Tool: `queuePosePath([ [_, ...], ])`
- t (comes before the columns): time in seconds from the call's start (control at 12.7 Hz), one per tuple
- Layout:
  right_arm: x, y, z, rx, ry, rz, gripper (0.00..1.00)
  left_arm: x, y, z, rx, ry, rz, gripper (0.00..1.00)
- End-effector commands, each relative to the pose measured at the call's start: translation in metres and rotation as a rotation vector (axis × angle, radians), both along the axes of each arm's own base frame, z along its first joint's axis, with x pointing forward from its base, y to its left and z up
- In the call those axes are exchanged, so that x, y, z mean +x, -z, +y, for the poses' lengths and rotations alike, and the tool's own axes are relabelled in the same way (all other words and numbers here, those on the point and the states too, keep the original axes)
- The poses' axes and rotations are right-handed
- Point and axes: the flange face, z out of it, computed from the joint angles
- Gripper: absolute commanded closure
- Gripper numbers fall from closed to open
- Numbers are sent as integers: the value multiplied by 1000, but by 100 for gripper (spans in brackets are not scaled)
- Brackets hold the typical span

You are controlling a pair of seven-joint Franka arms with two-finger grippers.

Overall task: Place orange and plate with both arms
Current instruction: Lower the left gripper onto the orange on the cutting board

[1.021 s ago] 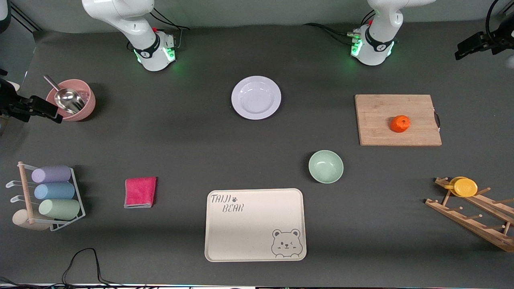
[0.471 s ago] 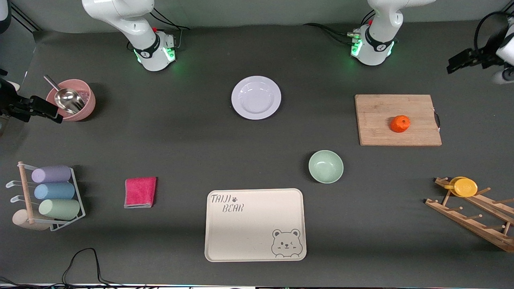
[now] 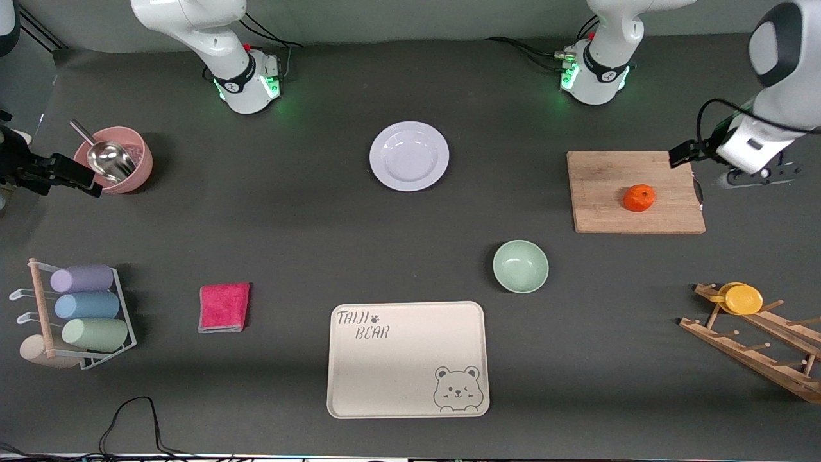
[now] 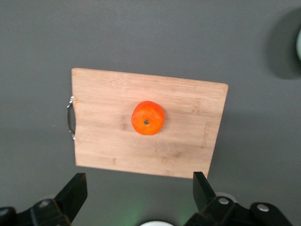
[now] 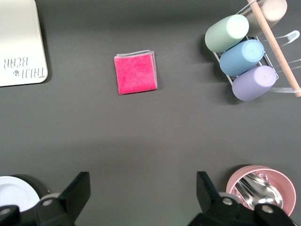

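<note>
The left gripper picks up the orange by its round body (image 3: pixel 639 197) next, to place it on the white plate (image 3: pixel 409 156).
The orange (image 3: pixel 639 197) lies on a wooden cutting board (image 3: pixel 603 212) toward the left arm's end of the table. It shows centred on the board in the left wrist view (image 4: pixel 148 117). The white plate (image 3: pixel 409 156) sits on the dark mat between the two arm bases, with nothing on it. My left gripper (image 3: pixel 753 176) hangs over the mat beside the board's handle end, open and empty (image 4: pixel 138 188). My right gripper (image 3: pixel 13 163) waits over the mat next to a pink bowl, open and empty (image 5: pixel 141 197).
A pale-green bowl (image 3: pixel 520 266) and a beige bear tray (image 3: pixel 407 359) lie nearer the front camera. A pink bowl with a metal scoop (image 3: pixel 114 159), a pink cloth (image 3: pixel 224 307), a cup rack (image 3: pixel 77 314) and a wooden rack with a yellow cup (image 3: pixel 743 299) stand around.
My left arm has swung in from the table's end and come down to the cutting board's handle end. The right arm, the orange and the plate have not moved.
</note>
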Motion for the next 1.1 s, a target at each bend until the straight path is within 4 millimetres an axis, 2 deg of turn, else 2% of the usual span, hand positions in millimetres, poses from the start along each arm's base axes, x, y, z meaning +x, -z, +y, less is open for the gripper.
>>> queuePosePath([
  [0.0, -6, -4, 4, -7, 18, 4, 0, -1, 44, 1, 11, 28, -18, 0],
  [0.16, -6, -2, 7, -7, 27, 9, 0, 1, 69, 3, 23, 40, -17, 0],
  [0.47, -32, 0, 68, 3, 84, 14, 0, -11, 109, 9, 19, 28, -49, 0],
  [0.71, -59, 8, 137, 14, 134, 9, 0, -23, 141, 7, 16, 31, -83, 0],
  [0.86, -78, 10, 197, 18, 168, 3, 0, -27, 158, 6, 14, 32, -100, 0],
  [1.02, -93, 13, 239, 18, 155, 3, 0, -29, 174, 4, 12, 29, -113, 0],
])
